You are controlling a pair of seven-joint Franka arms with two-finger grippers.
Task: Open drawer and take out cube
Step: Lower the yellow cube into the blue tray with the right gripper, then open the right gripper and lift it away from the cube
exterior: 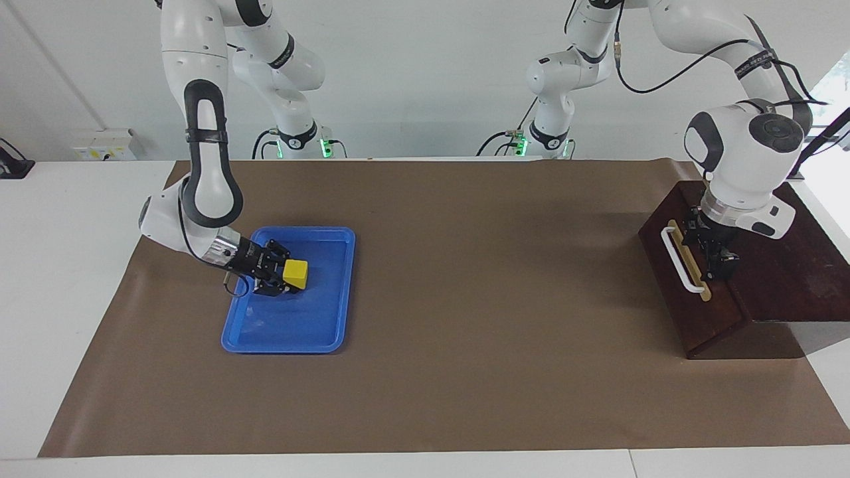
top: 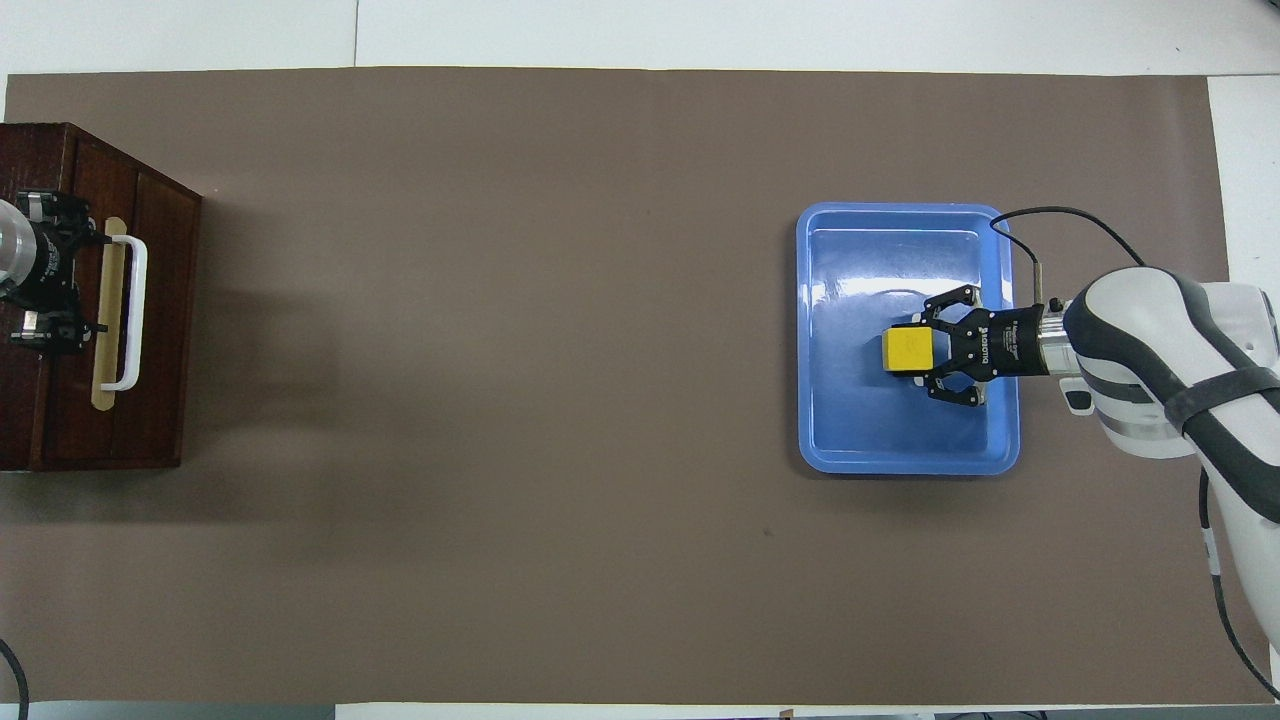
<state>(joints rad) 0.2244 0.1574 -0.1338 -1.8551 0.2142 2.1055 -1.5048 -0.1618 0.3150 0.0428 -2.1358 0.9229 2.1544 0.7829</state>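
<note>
My right gripper releases the yellow cube [top: 908, 350] next, as it sits low inside the blue tray's [top: 900, 455] rim in the overhead view and would stand there.
The yellow cube [exterior: 296, 273] sits between the fingers of my right gripper [exterior: 287, 279], low over the blue tray [exterior: 319, 332]; I cannot tell if it touches the tray floor. The overhead view shows the cube [top: 908, 350], the right gripper [top: 925, 352] and the tray [top: 900, 455]. The dark wooden box's drawer [exterior: 690, 312] is closed, its white handle [exterior: 684, 260] on a tan strip. My left gripper [exterior: 704, 252] hangs over the box top just beside the handle, fingers apart and empty. It also shows in the overhead view [top: 95, 283], by the drawer [top: 160, 300].
A brown mat [exterior: 498, 299] covers the table between the tray and the box. The box stands at the left arm's end of the table, the tray toward the right arm's end. White table margins lie outside the mat.
</note>
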